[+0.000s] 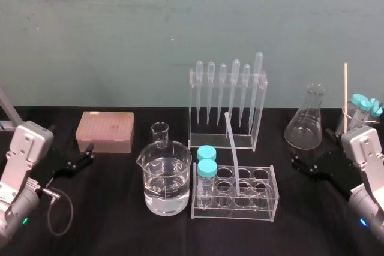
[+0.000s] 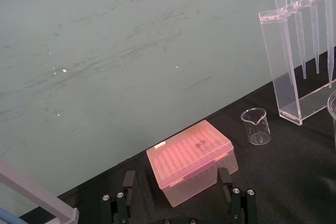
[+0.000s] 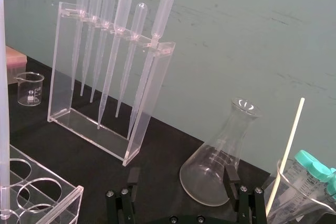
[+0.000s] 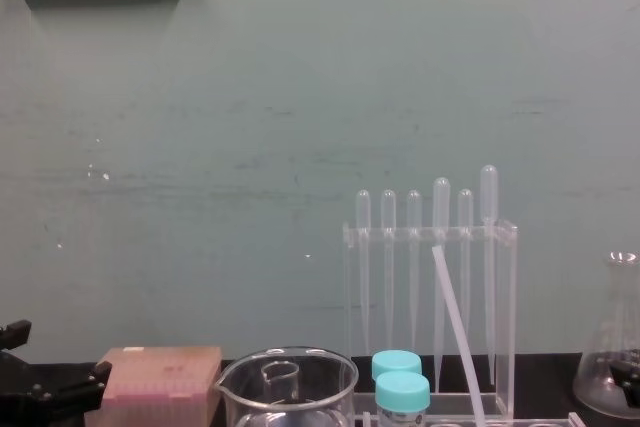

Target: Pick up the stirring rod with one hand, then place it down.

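The rod's lower end sits in a hole of the clear tube rack, so the robot's right gripper should reach the rod and grab its exposed upper part (image 4: 444,272).
The stirring rod (image 1: 233,151) is a thin translucent-white rod leaning in a hole of the clear tube rack (image 1: 264,199) at the table's middle; it also shows in front of the pipettes (image 4: 455,327) and at the frame edge (image 3: 2,103). My right gripper (image 1: 311,147) hovers open and empty above the black table to the right of the rack, well apart from the rod, its fingers (image 3: 229,174) spread in front of the conical flask (image 3: 220,156). My left gripper (image 1: 72,143) sits open at the far left, fingers (image 2: 128,179) facing the pink tip box (image 2: 191,158).
A water-filled beaker (image 1: 166,181) and two teal-capped tubes (image 1: 207,166) stand left of the rod. Behind is a rack of pipettes (image 1: 228,103) and a tiny beaker (image 1: 159,134). A beaker (image 3: 302,192) with a beige stick (image 3: 286,153) and capped tubes is far right.
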Motion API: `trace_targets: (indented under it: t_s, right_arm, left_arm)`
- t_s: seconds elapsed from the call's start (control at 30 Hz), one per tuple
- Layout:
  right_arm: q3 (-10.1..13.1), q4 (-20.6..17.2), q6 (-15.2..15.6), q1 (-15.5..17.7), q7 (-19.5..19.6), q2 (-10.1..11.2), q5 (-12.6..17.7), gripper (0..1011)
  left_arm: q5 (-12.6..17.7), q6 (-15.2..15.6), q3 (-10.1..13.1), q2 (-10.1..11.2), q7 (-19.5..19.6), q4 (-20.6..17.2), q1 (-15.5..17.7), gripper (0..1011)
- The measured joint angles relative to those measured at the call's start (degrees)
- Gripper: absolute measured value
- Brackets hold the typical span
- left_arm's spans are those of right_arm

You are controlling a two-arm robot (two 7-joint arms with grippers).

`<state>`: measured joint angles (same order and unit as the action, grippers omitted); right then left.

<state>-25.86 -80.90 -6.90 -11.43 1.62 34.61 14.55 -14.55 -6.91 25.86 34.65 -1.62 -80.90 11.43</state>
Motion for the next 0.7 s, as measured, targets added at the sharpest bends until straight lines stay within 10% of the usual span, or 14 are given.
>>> trace_targets:
  t_s: [0.7]
  right_arm:
    - [0.0, 0.0, 0.0, 0.0, 0.0, 0.0, 0.0, 1000]
  left_arm:
    - [0.0, 0.0, 0.0, 0.0, 0.0, 0.0, 0.0, 1000]
